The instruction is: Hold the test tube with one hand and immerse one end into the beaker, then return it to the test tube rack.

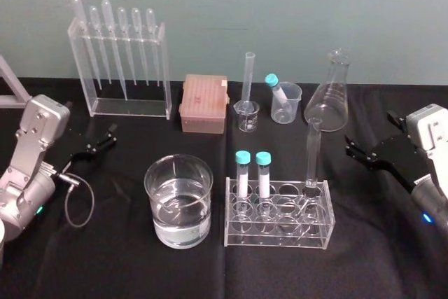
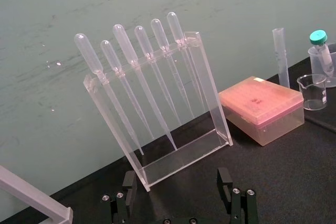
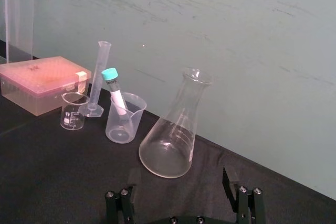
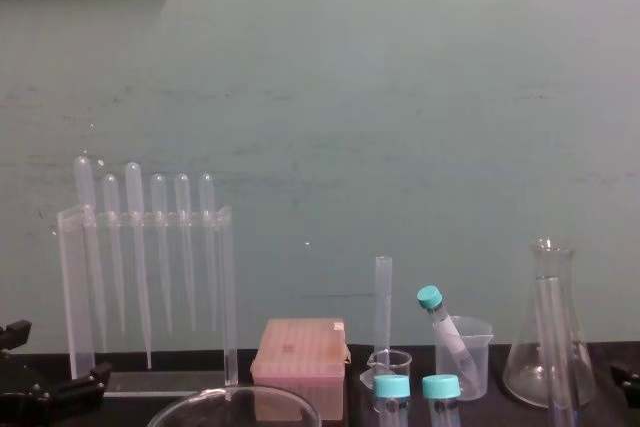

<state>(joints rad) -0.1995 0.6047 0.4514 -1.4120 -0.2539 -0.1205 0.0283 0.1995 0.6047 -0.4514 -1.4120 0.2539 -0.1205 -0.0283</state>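
Note:
The test tube has the rack closed around its lower length, so next my right gripper will grab the test tube by its upper part (image 4: 553, 314), just below the test tube's open rim.
The clear uncapped test tube (image 1: 313, 153) stands upright in the right end of the clear test tube rack (image 1: 280, 234); it also rises in front of the flask in the chest view (image 4: 560, 367). Two teal-capped tubes (image 1: 253, 173) stand at the rack's left end. Left of the rack is the wide glass beaker (image 1: 178, 201), partly filled with clear liquid; its rim (image 4: 235, 405) shows low in the chest view. My left gripper (image 1: 98, 146) rests open at the table's left, facing the pipette stand (image 2: 177, 182). My right gripper (image 1: 357, 152) hovers open, right of the rack, holding nothing (image 3: 178, 192).
At the back stand a clear pipette stand (image 1: 126, 68), a pink tip box (image 1: 204, 103), a small glass beaker (image 1: 246, 115), a slim graduated cylinder (image 1: 249, 75), a plastic beaker (image 1: 285, 101) with a teal-capped tube, and a conical flask (image 1: 329, 99). Black cloth covers the table.

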